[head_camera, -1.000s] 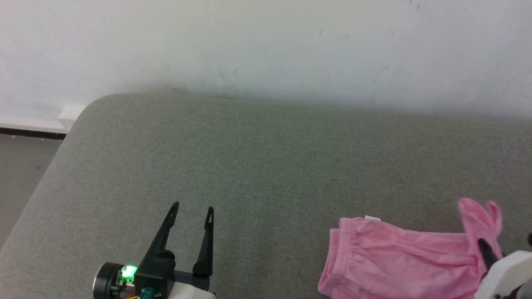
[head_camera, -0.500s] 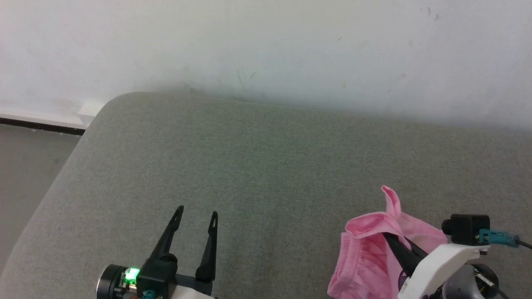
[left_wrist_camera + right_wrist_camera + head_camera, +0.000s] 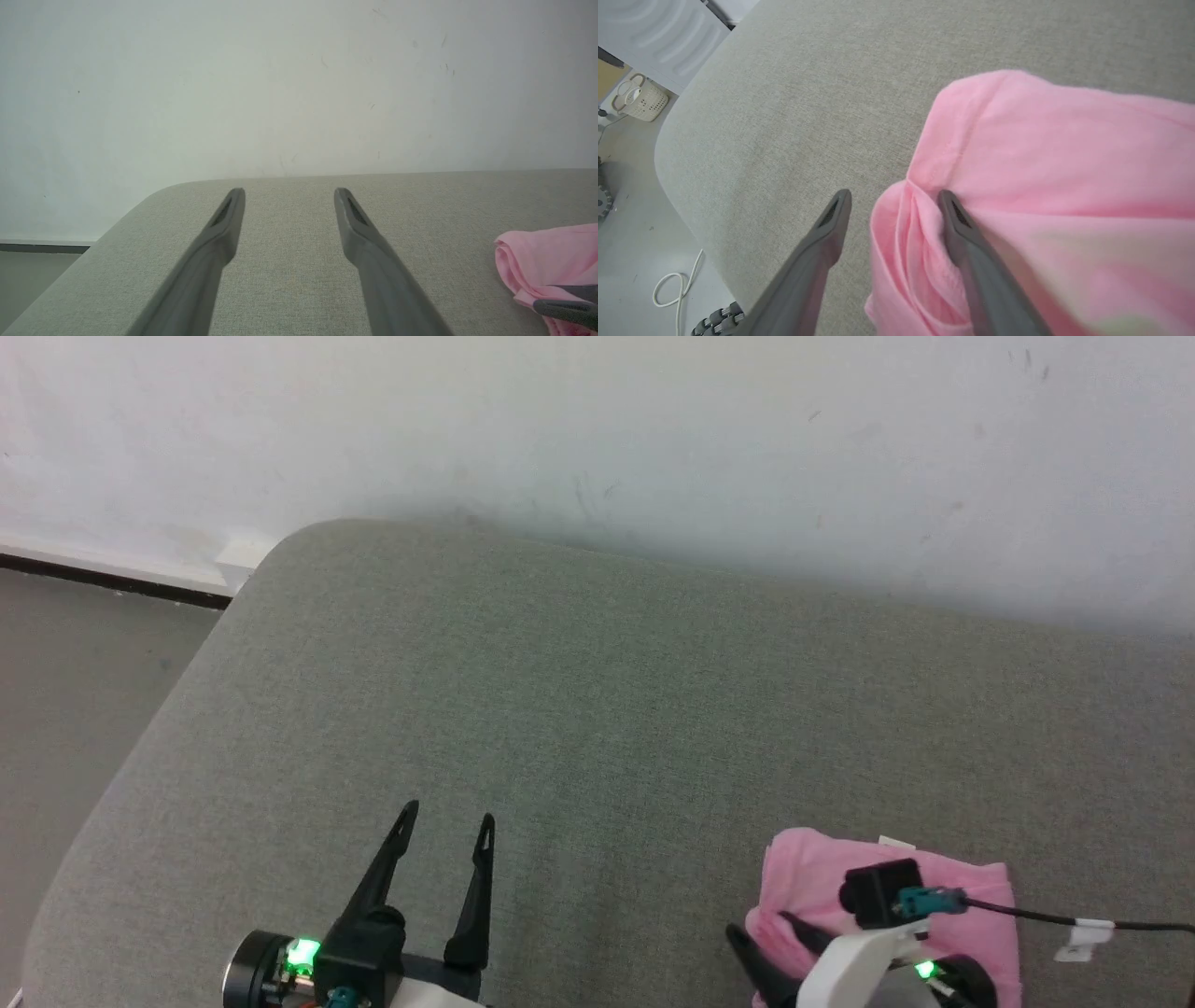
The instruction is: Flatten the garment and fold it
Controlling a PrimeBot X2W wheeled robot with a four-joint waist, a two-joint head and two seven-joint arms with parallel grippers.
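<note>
The right gripper grabs the pink shorts by their right-hand edge [image 3: 903, 224] next, to move the folded garment aside to the right.
The garment [image 3: 803, 877], a light pink pair of shorts, lies folded over itself at the lower right of the grey-green padded surface [image 3: 597, 709]; a small white label [image 3: 896, 842] peeks out at its far edge. My right gripper [image 3: 758, 926] is open at the garment's left edge. In the right wrist view its jaws [image 3: 894, 193] straddle the bunched pink fold of the garment [image 3: 1041, 163], one finger on the fabric, one over bare surface. My left gripper [image 3: 449, 812] stands open and empty at the lower left, well apart; its wrist view shows the left gripper [image 3: 289, 191] with the garment [image 3: 542, 256] far right.
The padded surface has a rounded far-left corner against a white wall [image 3: 597, 420]; bare floor [image 3: 75, 663] lies beyond its left edge. A black cable [image 3: 1074, 924] trails right from my right wrist. A white basket [image 3: 640, 100] and a white cord [image 3: 677, 289] sit on the floor.
My right gripper carried the lifted pink hem leftward over the shorts, laid it down and opened. The garment went from spread to folded. The head camera also shifted; my left gripper stayed still.
</note>
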